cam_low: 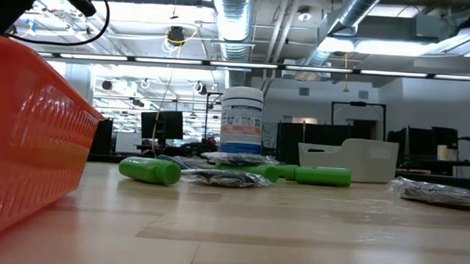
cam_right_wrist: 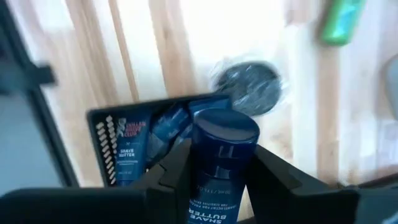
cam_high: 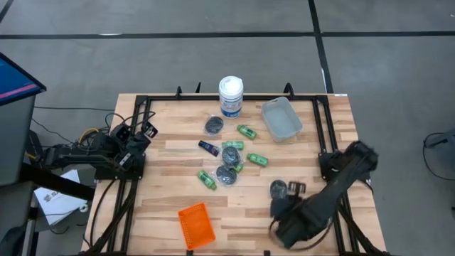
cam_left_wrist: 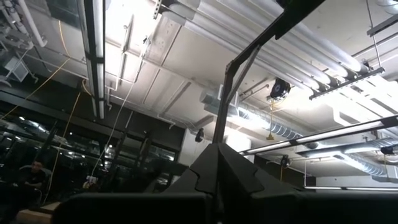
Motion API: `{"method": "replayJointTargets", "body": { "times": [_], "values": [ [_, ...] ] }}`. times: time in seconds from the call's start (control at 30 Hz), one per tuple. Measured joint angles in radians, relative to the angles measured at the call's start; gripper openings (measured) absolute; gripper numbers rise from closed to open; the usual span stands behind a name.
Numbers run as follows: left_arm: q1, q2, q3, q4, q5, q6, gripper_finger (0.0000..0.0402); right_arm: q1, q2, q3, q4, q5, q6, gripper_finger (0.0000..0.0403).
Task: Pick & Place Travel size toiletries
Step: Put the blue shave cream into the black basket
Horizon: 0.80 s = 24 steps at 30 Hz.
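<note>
My right gripper keeps hold of the dark blue tube for now, since the tube's round cap (cam_right_wrist: 225,134) hangs above the black tray in the right wrist view and the tube would drop. I should lower my right gripper about 10 cm first, then let go of the tube.
My right gripper (cam_right_wrist: 224,171), at the table's near right (cam_high: 283,213), is shut on a dark blue flat tube (cam_right_wrist: 222,149) marked "Shave Butter". It hangs above a black tray (cam_right_wrist: 99,124) that holds more blue tubes (cam_right_wrist: 127,155). A wrapped grey puck (cam_right_wrist: 249,87) lies on the wood just beyond the tray. Green bottles (cam_high: 257,159), pucks (cam_high: 227,175) and one more blue tube (cam_high: 208,147) lie on the middle of the table. My left gripper (cam_high: 147,130) is parked at the left edge, shut and pointing upward. My right gripper pinches the blue tube's body (cam_right_wrist: 199,186) between its two fingers (cam_right_wrist: 177,168), one on each side. The fingers come from above, pointing steeply down, and lie along the tube. The tube hangs with its round cap (cam_right_wrist: 224,127) uppermost, lifted clear of the black tray.
A tall white canister (cam_high: 231,94) stands at the far middle, with a clear tray (cam_high: 281,118) to its right. An orange tray (cam_high: 196,225) sits at the near edge and fills the low view's left (cam_low: 31,133). Black frame rails run along both table sides.
</note>
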Motion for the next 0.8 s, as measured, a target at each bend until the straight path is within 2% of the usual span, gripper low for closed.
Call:
{"method": "replayJointTargets", "body": {
  "times": [0.1,0.23,0.4,0.53,0.8],
  "values": [
    [0.000,0.000,0.000,0.002,0.000,0.000,0.0001,-0.001,-0.102,-0.045,0.004,0.080,0.053,0.0110],
    [0.000,0.000,0.000,0.007,0.000,0.000,0.0001,-0.002,-0.218,-0.215,0.043,0.102,0.143,0.0110],
    [0.000,0.000,0.000,0.018,0.000,0.000,0.0001,-0.002,-0.310,-0.440,0.350,0.081,0.143,0.0110],
    [0.000,0.000,0.000,0.022,-0.013,0.000,0.0001,-0.002,-0.302,-0.502,0.515,0.033,0.092,0.0114],
    [0.000,0.000,0.000,0.024,-0.022,0.000,0.0001,0.033,-0.175,-0.501,0.530,-0.029,-0.023,0.0117]
  ]
}}
